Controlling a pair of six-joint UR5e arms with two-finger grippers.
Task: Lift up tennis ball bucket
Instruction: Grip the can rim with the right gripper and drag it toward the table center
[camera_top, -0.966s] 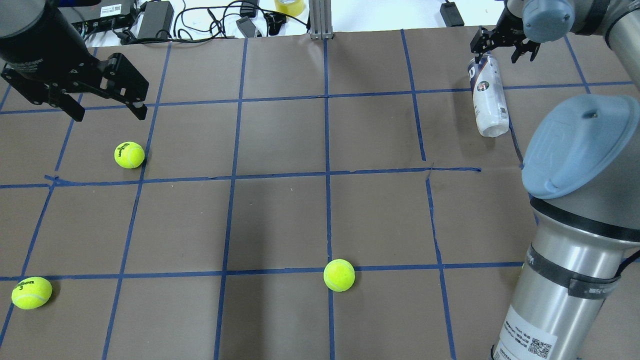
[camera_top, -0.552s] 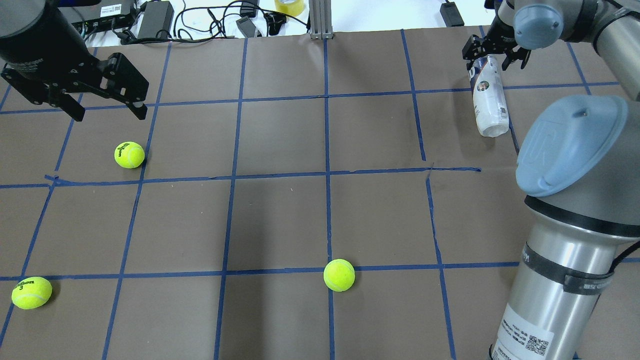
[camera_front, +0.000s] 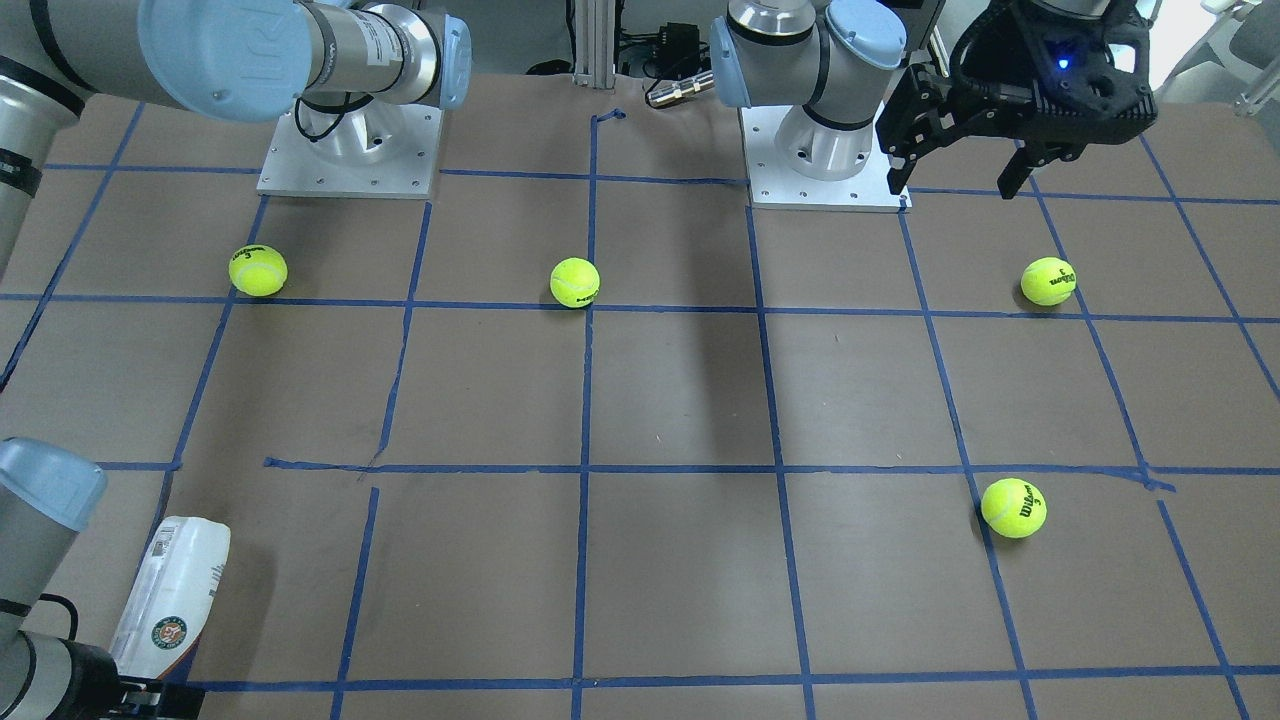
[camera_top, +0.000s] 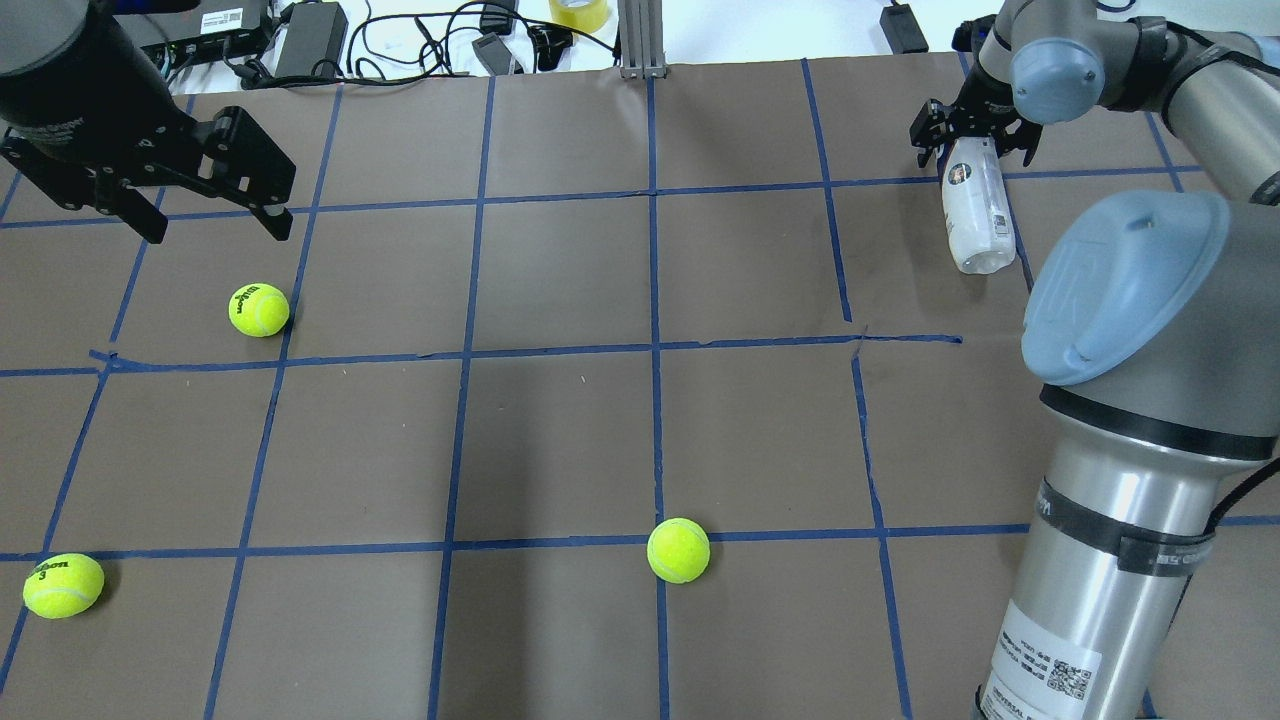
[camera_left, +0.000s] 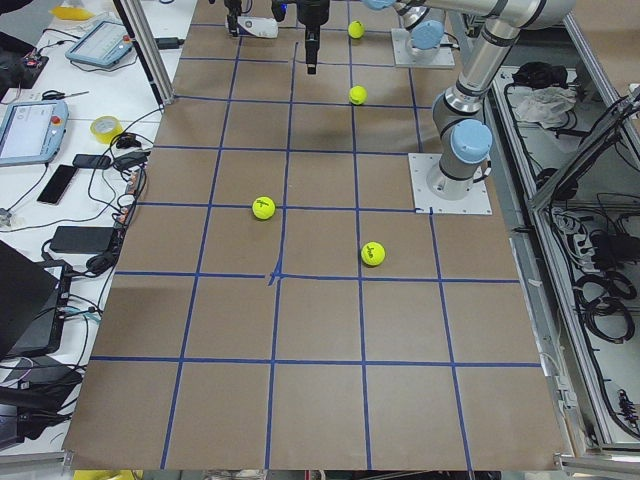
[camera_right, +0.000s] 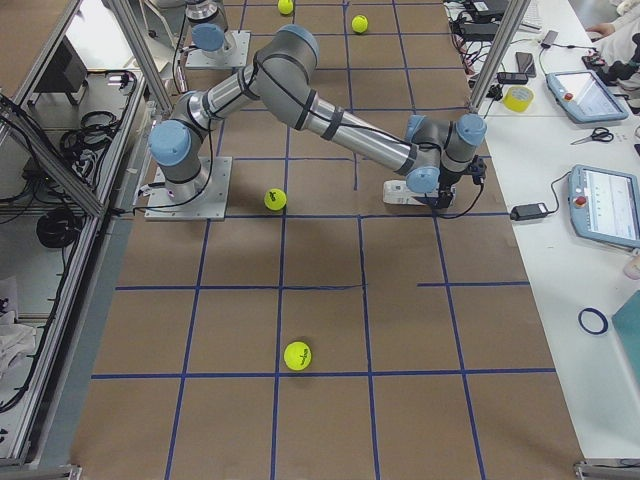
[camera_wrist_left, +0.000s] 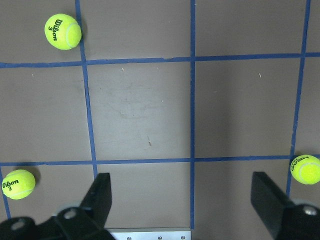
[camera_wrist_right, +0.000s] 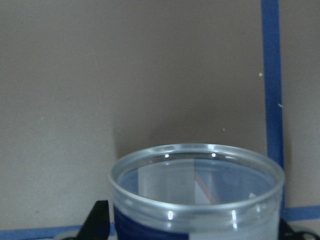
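Note:
My right gripper grips the bucket's open end (camera_front: 150, 660) (camera_wrist_right: 196, 175) next, to lift up the tennis ball bucket.
The tennis ball bucket (camera_top: 978, 215) is a clear tube with a white and navy label. It lies on its side at the table's far right, and it also shows in the front-facing view (camera_front: 170, 590). My right gripper (camera_top: 972, 150) is open and straddles the tube's far, open end, one finger on each side. In the right wrist view the tube's open rim (camera_wrist_right: 196, 172) sits between my fingers (camera_wrist_right: 100, 217). My left gripper (camera_top: 218, 232) is open and empty, hovering above the far left of the table.
Tennis balls lie on the brown, blue-taped table: one under my left gripper (camera_top: 258, 309), one at the near left (camera_top: 63, 585), one at the near middle (camera_top: 678, 550). Cables and power bricks (camera_top: 310, 40) line the far edge.
My right gripper has moved down and toward the robot, over the tube's far end, which its fingers now flank. The left arm and the balls have not moved.

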